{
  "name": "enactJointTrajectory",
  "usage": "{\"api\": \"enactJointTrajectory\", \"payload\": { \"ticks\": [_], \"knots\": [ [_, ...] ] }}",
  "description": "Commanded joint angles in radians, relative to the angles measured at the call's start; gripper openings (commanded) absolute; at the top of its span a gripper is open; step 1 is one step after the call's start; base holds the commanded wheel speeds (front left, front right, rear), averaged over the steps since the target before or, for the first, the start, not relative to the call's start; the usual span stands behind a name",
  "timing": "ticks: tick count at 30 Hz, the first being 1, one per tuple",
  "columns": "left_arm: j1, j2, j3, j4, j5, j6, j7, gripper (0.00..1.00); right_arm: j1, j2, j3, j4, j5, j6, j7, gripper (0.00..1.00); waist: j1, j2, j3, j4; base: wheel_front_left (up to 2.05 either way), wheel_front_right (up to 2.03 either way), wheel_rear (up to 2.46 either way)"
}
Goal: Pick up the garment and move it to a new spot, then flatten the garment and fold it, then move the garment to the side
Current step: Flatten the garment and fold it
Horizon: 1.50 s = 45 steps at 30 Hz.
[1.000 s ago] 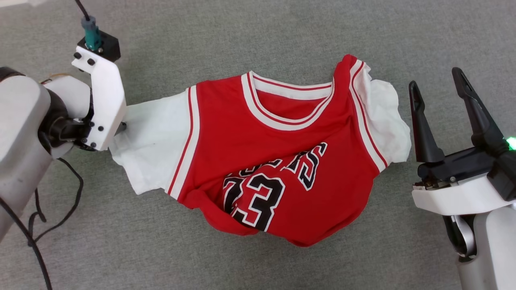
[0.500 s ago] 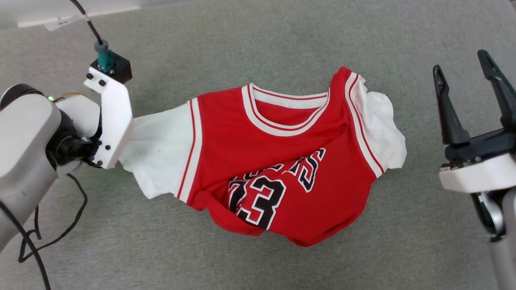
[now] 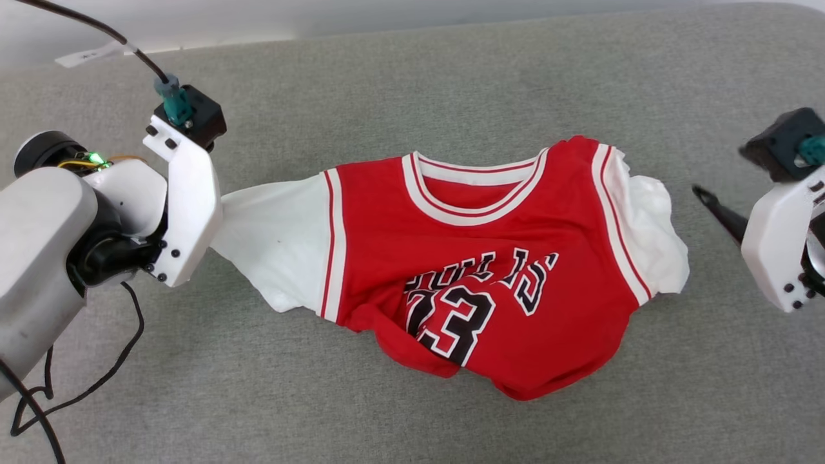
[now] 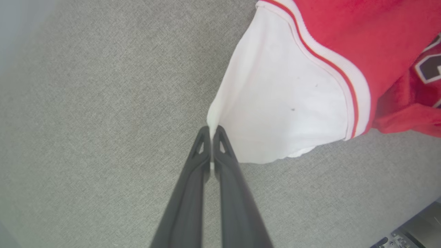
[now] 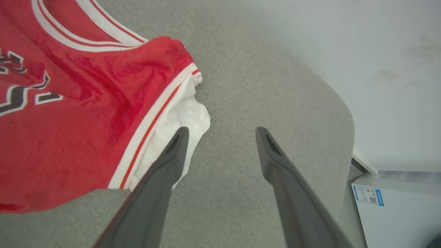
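The cloth puckers up in folds at the sleeve's end, so my right gripper should next pinch the other white sleeve by its bunched end (image 3: 669, 233) (image 5: 193, 123).
The garment (image 3: 490, 258), a red jersey with white short sleeves, striped trim and a black 23, lies front-up and rumpled on the grey surface, its hem bunched under. My left gripper (image 4: 211, 132) is shut on the edge of the white left sleeve (image 4: 275, 103), which is pulled taut; in the head view its fingers are hidden behind the white wrist bracket (image 3: 187, 206). My right gripper (image 5: 222, 131) is open just beside the crumpled right sleeve (image 5: 186, 117), with the sleeve's white edge and grey cloth showing between its fingers. One dark finger (image 3: 718, 211) of it pointing at that sleeve (image 3: 651, 238) appears in the head view.
The grey cloth surface (image 3: 387, 103) ends at a pale wall along the far edge and curves off at the right (image 5: 344, 113). A black cable (image 3: 97, 380) hangs at the lower left. A white box with a label (image 5: 396, 206) stands beyond the right edge.
The head camera has tilted, shifting the whole picture. My right gripper has turned from fingers-up to pointing sideways at the right sleeve. The jersey front is spread wider, showing more lettering.
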Motion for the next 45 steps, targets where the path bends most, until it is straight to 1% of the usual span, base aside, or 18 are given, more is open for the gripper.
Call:
{"api": "enactJointTrajectory", "payload": {
  "ticks": [1,3,5,6,9,11,16,21,24,25,26,28,31,33,37,42,45],
  "knots": [
    [0.007,0.003,-0.003,-0.011,0.006,0.0,-0.007,0.0,-0.032,-0.033,0.044,-0.003,0.052,-0.001,0.067,1.0,0.0,0.0,0.009,0.01,0.0,0.0,0.0],
    [-0.001,-0.001,-0.004,-0.028,0.013,0.001,-0.01,0.0,-0.084,-0.074,0.102,0.003,0.13,-0.001,0.164,1.0,0.0,0.0,0.021,0.018,0.0,0.0,0.0],
    [-0.011,-0.006,-0.003,-0.042,0.017,0.003,-0.015,0.0,-0.125,-0.096,0.155,0.028,0.194,-0.001,0.247,1.0,0.0,0.0,0.035,0.025,0.0,0.0,0.0],
    [-0.016,-0.008,-0.001,-0.048,0.021,0.004,-0.016,0.0,-0.147,-0.1,0.176,0.045,0.224,-0.001,0.279,1.0,0.0,0.0,0.044,0.029,0.0,0.0,0.0],
    [-0.034,-0.015,0.003,-0.063,0.029,0.007,-0.019,0.0,-0.206,-0.078,0.206,0.12,0.291,-0.001,0.327,1.0,0.0,0.0,0.072,0.039,0.0,0.0,0.0],
    [-0.046,-0.02,0.005,-0.07,0.035,0.006,-0.022,0.0,-0.231,-0.049,0.217,0.177,0.321,-0.001,0.332,1.0,0.0,0.0,0.092,0.045,0.0,0.0,0.0],
    [-0.065,-0.024,0.013,-0.073,0.042,0.007,-0.035,0.0,-0.26,0.027,0.253,0.311,0.358,-0.001,0.295,1.0,0.0,0.0,0.131,0.057,0.0,0.0,0.0],
    [-0.065,-0.026,0.017,-0.065,0.04,0.006,-0.048,0.0,-0.2,0.092,0.372,0.408,0.384,0.0,0.26,1.0,0.0,0.0,0.143,0.061,0.0,0.0,0.0],
    [-0.053,-0.03,0.018,-0.054,0.037,0.006,-0.062,0.0,-0.188,0.112,0.411,0.442,0.403,0.001,0.201,1.0,0.0,0.0,0.136,0.061,0.0,0.0,0.0],
    [-0.047,-0.031,0.018,-0.049,0.036,0.006,-0.07,0.0,-0.195,0.115,0.415,0.446,0.405,0.001,0.169,0.08,0.0,0.0,0.13,0.06,0.0,0.0,0.0],
    [-0.04,-0.033,0.019,-0.043,0.034,0.006,-0.08,0.0,-0.206,0.113,0.414,0.449,0.405,0.001,0.131,0.0,0.0,0.0,0.121,0.059,0.0,0.0,0.0],
    [-0.026,-0.032,0.018,-0.03,0.037,0.006,-0.101,0.0,-0.232,0.091,0.425,0.454,0.386,0.001,0.067,0.0,0.0,0.0,0.096,0.056,0.0,0.0,0.0],
    [-0.011,-0.035,0.023,-0.022,0.032,0.004,-0.146,0.0,-0.255,0.054,0.428,0.453,0.396,-0.001,-0.037,0.0,0.0,0.0,0.043,0.052,0.0,0.0,0.0],
    [-0.002,-0.024,0.02,-0.02,0.049,0.003,-0.172,0.0,-0.268,0.03,0.443,0.439,0.384,-0.001,-0.097,0.0,0.0,0.0,0.005,0.05,0.0,0.0,0.0],
    [0.022,-0.011,0.039,-0.037,0.045,0.006,-0.246,0.0,-0.275,-0.008,0.45,0.398,0.381,-0.001,-0.209,0.0,0.0,0.0,-0.066,0.043,0.0,0.0,0.0],
    [0.03,0.019,0.071,-0.084,0.067,0.028,-0.325,0.0,-0.288,-0.036,0.409,0.347,0.37,-0.001,-0.32,0.0,0.0,0.0,-0.134,0.039,0.0,0.0,0.0],
    [0.021,0.034,0.092,-0.116,0.08,0.046,-0.365,0.0,-0.296,-0.046,0.367,0.326,0.355,-0.001,-0.362,0.0,0.0,0.0,-0.165,0.038,0.0,0.0,0.0]
  ]
}}
